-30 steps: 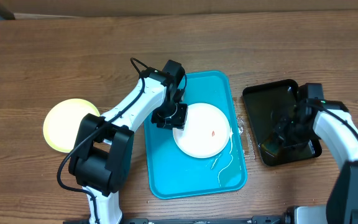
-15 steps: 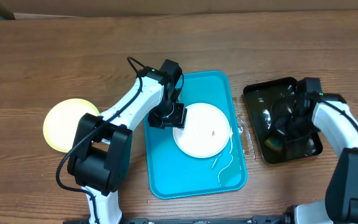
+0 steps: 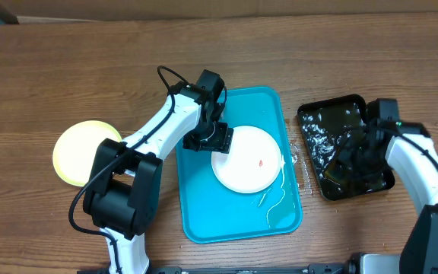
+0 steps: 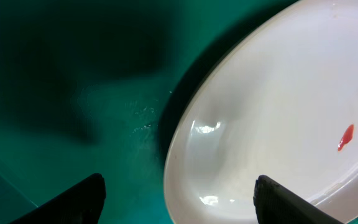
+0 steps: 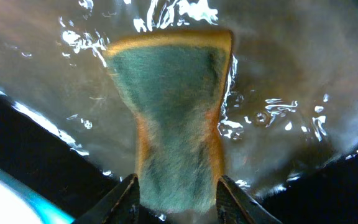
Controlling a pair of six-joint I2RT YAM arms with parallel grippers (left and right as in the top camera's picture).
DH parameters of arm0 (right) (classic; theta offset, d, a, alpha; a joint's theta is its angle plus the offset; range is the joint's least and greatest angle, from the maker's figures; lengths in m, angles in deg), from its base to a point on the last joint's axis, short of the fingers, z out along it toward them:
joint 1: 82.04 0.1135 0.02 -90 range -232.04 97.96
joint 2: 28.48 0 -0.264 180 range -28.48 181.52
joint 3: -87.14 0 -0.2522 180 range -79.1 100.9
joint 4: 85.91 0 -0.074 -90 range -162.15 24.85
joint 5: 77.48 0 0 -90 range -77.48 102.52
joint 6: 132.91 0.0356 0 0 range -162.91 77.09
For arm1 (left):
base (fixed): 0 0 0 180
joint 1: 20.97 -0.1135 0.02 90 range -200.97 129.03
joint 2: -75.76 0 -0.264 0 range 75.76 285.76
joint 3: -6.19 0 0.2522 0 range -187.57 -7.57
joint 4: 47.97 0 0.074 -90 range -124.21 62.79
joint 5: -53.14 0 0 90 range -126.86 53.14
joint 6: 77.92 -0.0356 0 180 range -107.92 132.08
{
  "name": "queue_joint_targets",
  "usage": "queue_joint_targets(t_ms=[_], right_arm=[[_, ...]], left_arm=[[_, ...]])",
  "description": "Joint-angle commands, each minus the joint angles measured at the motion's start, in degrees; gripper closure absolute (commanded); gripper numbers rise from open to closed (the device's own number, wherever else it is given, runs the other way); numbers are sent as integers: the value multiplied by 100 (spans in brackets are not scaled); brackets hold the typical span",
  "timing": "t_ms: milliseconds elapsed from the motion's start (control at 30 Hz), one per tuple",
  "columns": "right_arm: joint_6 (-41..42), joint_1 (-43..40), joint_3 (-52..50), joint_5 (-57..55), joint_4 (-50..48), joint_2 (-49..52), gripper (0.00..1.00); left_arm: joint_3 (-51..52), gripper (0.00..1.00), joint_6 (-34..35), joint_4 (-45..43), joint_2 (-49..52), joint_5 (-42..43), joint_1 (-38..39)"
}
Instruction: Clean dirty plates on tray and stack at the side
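Observation:
Next, my left gripper grabs the white plate's rim [image 3: 214, 154], on the side away from the black tray [image 3: 310, 122], leaving the plate's surface free to clean and stack.
A white plate [image 3: 248, 158] with a red-orange speck [image 3: 261, 163] lies on the turquoise tray [image 3: 204, 205]. My left gripper [image 3: 217, 141] is open at the plate's left rim; in the left wrist view the plate's edge [image 4: 278, 112] lies between the spread fingers [image 4: 178, 199]. A pale yellow-green plate [image 3: 82, 151] lies on the table at the left. My right gripper [image 3: 348, 161] is shut on a green and yellow sponge [image 5: 173, 118], squeezing it in the water of the black tray [image 3: 310, 122]. A third plate is not in view.
Water splashes lie in the black tray and on the table [image 3: 301, 164] between the two trays. Some thin white streaks [image 3: 274, 199] lie on the turquoise tray's lower right part.
My right gripper has moved about in the black tray with the sponge, and the water now ripples. My left gripper has shifted slightly right onto the white plate's rim.

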Motion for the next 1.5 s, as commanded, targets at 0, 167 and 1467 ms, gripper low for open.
queue_joint_targets(t_ms=[0,167,1467], right_arm=[[136,13,-485,52,-389,2,66],[122,11,-855,50,-1001,7,96],[2776,4232,715,-208,-1174,494,96]], left_arm=[[33,24,-199,-114,-151,-144,57],[151,27,-267,-219,-151,-271,57],[813,96,-282,-859,-151,125,61]])
